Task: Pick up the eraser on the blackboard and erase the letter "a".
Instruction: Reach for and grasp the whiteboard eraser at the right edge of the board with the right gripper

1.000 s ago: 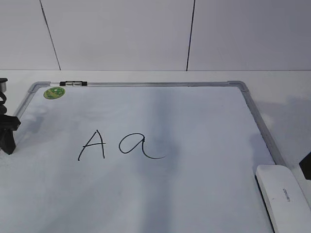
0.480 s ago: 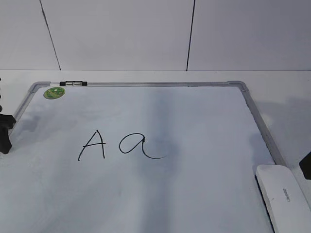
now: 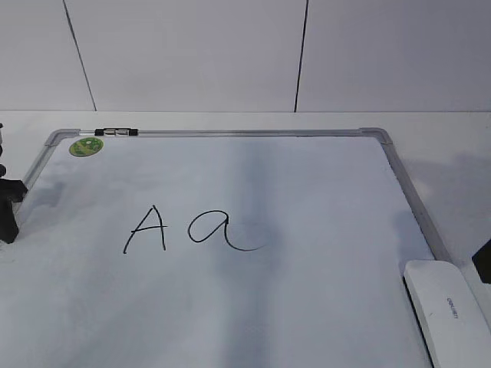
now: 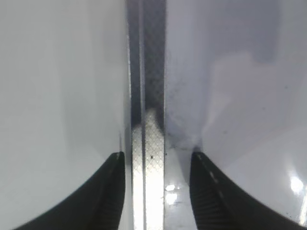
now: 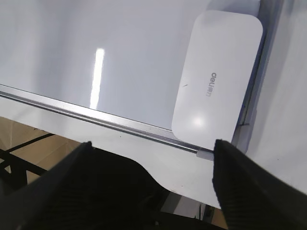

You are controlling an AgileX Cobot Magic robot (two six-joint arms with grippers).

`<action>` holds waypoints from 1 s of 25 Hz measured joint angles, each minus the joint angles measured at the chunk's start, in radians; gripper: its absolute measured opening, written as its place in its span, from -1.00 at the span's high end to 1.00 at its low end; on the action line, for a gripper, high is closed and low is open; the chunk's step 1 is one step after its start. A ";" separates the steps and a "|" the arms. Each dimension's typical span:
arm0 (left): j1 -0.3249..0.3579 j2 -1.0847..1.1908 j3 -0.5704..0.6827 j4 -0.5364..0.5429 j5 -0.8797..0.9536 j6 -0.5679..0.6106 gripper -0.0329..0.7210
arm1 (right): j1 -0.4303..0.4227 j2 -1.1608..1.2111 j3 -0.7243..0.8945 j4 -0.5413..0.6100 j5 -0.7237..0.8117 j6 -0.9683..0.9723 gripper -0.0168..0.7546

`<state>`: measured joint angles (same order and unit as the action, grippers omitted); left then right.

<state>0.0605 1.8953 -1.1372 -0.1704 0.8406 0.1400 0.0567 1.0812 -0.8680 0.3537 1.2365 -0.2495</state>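
The board needs to stay steady for erasing the "a", so my left gripper should grab the board's silver frame (image 3: 34,170) next.
The whiteboard (image 3: 307,184) lies flat, with a cursive letter "a" (image 3: 219,230) in black marker near its middle. The white eraser (image 3: 449,314) lies on the board's near right corner, partly over the frame; in the right wrist view (image 5: 218,76) its grey lettering shows. My right gripper (image 5: 152,143) is open and empty, above the table's near edge and short of the eraser; only a dark tip shows in the exterior view (image 3: 483,262). My left gripper (image 4: 156,160) is open and empty over the board's left frame, at the exterior view's left edge (image 3: 8,211).
A capital "A" (image 3: 146,228) stands just left of the "a". A round green sticker (image 3: 86,146) and a small black clip (image 3: 115,132) sit at the board's far left corner. A white wall rises behind. The table edge and brown floor (image 5: 29,139) show below the right gripper.
My left gripper has drawn back a little toward the left edge of the view. The eraser, the letters and the right gripper have not moved.
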 joint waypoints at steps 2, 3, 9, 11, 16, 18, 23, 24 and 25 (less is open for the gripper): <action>0.000 0.000 0.000 -0.002 0.002 0.000 0.16 | 0.000 0.000 0.000 0.000 0.000 0.000 -0.57; 0.000 0.000 0.000 -0.002 0.004 0.000 0.22 | 0.000 0.000 0.000 0.000 0.000 0.000 -0.57; 0.000 0.000 -0.004 0.023 0.014 0.000 0.50 | 0.000 0.000 0.000 -0.006 0.000 -0.002 -0.57; 0.000 0.000 -0.006 0.024 0.016 0.000 0.52 | 0.000 0.000 0.000 -0.026 0.000 -0.004 -0.57; 0.000 0.000 -0.006 0.025 0.017 0.000 0.54 | 0.000 0.000 0.000 -0.050 0.000 -0.004 -0.57; 0.000 0.000 -0.006 0.025 0.017 0.000 0.54 | 0.000 0.000 0.000 -0.052 0.000 -0.004 -0.57; 0.000 0.000 -0.006 0.027 0.017 0.000 0.54 | 0.000 0.000 0.000 -0.047 0.000 -0.004 -0.57; 0.000 0.000 -0.006 0.027 0.017 0.000 0.54 | 0.000 0.000 0.000 -0.034 0.000 -0.004 -0.57; 0.000 0.000 -0.006 0.027 0.017 0.000 0.54 | 0.000 0.000 0.000 -0.018 0.000 -0.002 -0.57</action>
<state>0.0608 1.8953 -1.1432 -0.1436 0.8578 0.1400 0.0567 1.0812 -0.8680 0.3354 1.2363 -0.2511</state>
